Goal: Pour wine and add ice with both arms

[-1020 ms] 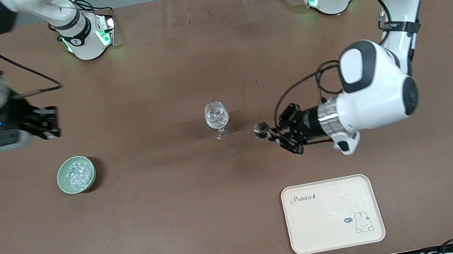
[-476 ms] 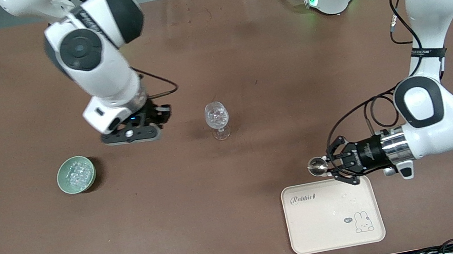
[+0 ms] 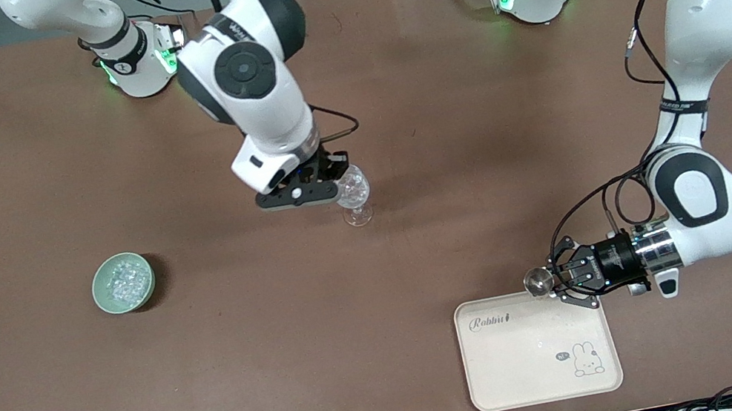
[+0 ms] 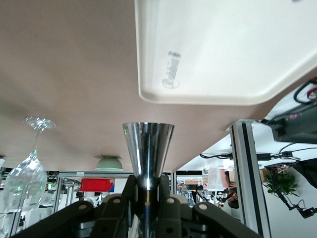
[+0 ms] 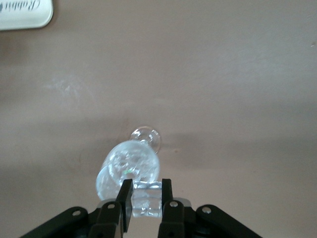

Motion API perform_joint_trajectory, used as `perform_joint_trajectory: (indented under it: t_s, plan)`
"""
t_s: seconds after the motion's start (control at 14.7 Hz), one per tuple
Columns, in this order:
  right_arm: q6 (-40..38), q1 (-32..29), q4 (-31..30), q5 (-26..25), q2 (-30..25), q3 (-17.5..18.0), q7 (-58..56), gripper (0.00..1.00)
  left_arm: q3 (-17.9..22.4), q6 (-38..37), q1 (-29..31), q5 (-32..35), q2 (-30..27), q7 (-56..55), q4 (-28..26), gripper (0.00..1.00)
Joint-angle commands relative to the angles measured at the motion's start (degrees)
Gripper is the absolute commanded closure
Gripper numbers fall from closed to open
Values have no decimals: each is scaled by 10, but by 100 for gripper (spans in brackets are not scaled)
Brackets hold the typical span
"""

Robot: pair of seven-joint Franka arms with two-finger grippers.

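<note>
The metal measuring cup's lower edge (image 4: pixel 148 124) hangs above the cream tray (image 4: pixel 218 54) in the left wrist view, so it's too early to let go and the cup stays held in my left gripper for now. I should first lower it about 10 cm and move it about 10 cm across, toward the rabbit drawing on the tray, then let go.
A clear wine glass (image 3: pixel 355 196) stands mid-table with ice lumps (image 5: pixel 130 161) in its bowl. My right gripper (image 3: pixel 334 179) is just over the glass's rim. In the right wrist view the right gripper (image 5: pixel 146 192) is shut on a clear ice cube (image 5: pixel 146 202) above the glass (image 5: pixel 124 171). My left gripper (image 3: pixel 553 278) is shut on a shiny metal measuring cup (image 3: pixel 538 280), held level over the cream tray's (image 3: pixel 515 367) farther edge. In the left wrist view the left gripper (image 4: pixel 148 187) grips the stem of the cup (image 4: pixel 148 148).
A green bowl (image 3: pixel 123 282) full of ice sits toward the right arm's end of the table. The tray lies near the front edge toward the left arm's end. The brown mat covers the table. The left wrist view also shows the glass (image 4: pixel 27 171) and the bowl (image 4: pixel 109 162).
My right arm has swung from the bowl's end of the table to over the wine glass. My left gripper has carried the metal cup from beside the glass to the tray's edge.
</note>
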Motion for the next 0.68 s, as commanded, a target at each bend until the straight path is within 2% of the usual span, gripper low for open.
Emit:
perform_joint_trajectory:
  t_s: [0.0,0.27,0.61]
  plan:
    - [28,26,12,11,26,-7,8,97,-3,1,6,-44,28,41,20,100]
    - [58,32,11,5,43,-8,5,93,-3,11,19,-147,84,80,63,99]
    - [53,34,7,-7,45,-9,-1,93,1,34,27,-173,113,108,93,99]
